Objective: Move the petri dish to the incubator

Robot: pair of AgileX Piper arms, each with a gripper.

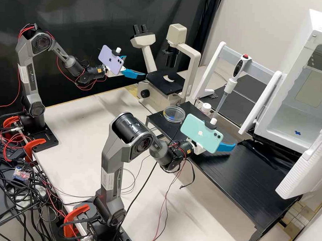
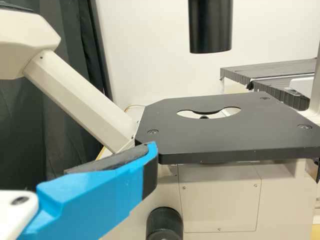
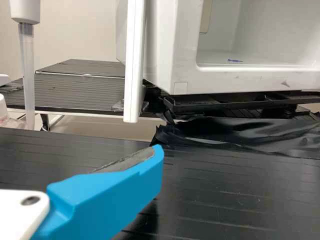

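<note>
Next, my right gripper picks up the clear petri dish by its round side [image 1: 173,118] to move it into the white incubator.
The clear petri dish [image 1: 174,114], with some blue showing at it, lies on the far-left end of the black raised shelf [image 1: 237,179]. The white incubator [image 1: 294,79] stands open at the right, a blue mark on its floor; its front [image 3: 165,50] also appears in the right wrist view. By the microscope, left of the dish, my left gripper [image 1: 136,66] is open and empty; its finger shows in the left wrist view [image 2: 152,152]. My right gripper [image 1: 226,147] is over the shelf, between dish and incubator, open with its pad bare [image 3: 159,152].
A cream microscope [image 1: 148,94] stands behind the dish, its black stage [image 2: 225,140] before the left wrist camera. A pipette [image 1: 230,86] hangs from a white rack beside a small white-capped bottle [image 1: 206,108]. An incubator door [image 1: 307,162] juts over the shelf's right end; black film lies beneath the incubator.
</note>
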